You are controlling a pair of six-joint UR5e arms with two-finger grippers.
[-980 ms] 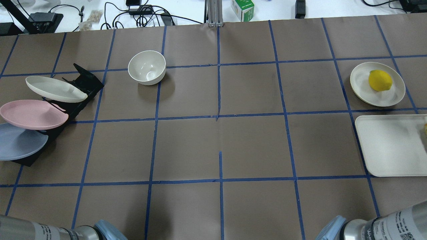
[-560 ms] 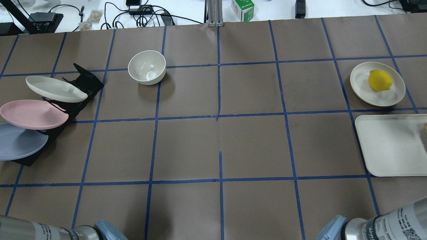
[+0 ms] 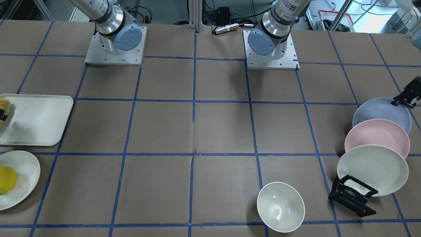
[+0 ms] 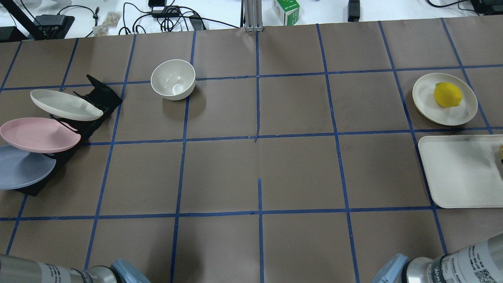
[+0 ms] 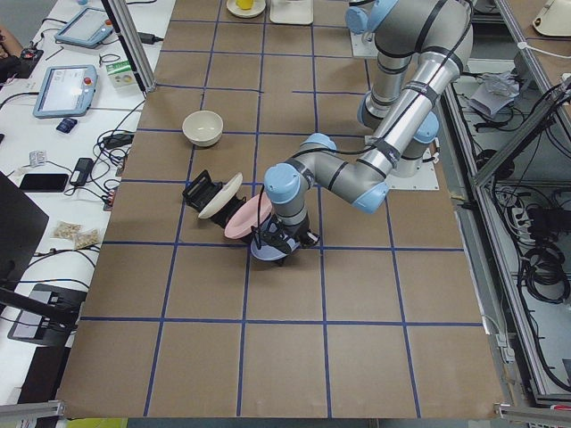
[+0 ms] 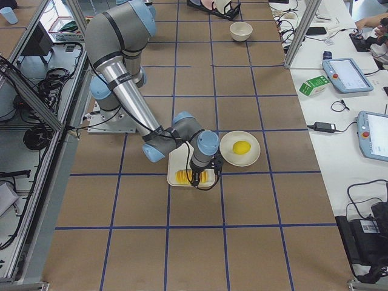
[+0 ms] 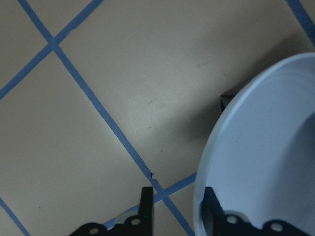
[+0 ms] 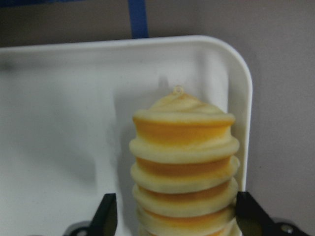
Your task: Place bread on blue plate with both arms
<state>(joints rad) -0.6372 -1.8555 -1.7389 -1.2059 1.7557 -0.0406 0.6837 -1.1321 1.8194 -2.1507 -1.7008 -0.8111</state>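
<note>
I will next bring the blue plate out for the bread [image 3: 4,106], so I will grab the plate by its rim [image 3: 388,100] with my left gripper.
The bread [image 8: 184,162], a ridged yellow-orange loaf, lies at the outer end of a cream tray [image 3: 36,118]; only a sliver of it shows in the front view [image 3: 5,106]. My right gripper [image 8: 175,216] is open, one finger on each side of the loaf. The blue plate [image 3: 378,112] leans in a black rack [image 3: 353,194], nearest the robot, behind a pink plate [image 3: 378,135]. My left gripper [image 7: 178,209] is open and straddles the blue plate's [image 7: 266,147] rim, with a gap on the outer side. In the overhead view the blue plate [image 4: 23,171] sits far left.
A cream-white plate [image 3: 371,168] is the third one in the rack. A white bowl [image 4: 173,79] stands to the right of the rack in the overhead view. A lemon [image 4: 447,94] lies on a small plate [image 4: 424,98] beyond the tray.
The right arm's forearm at the bottom right has shifted slightly. The plates, bowl, lemon and tray have not moved.
</note>
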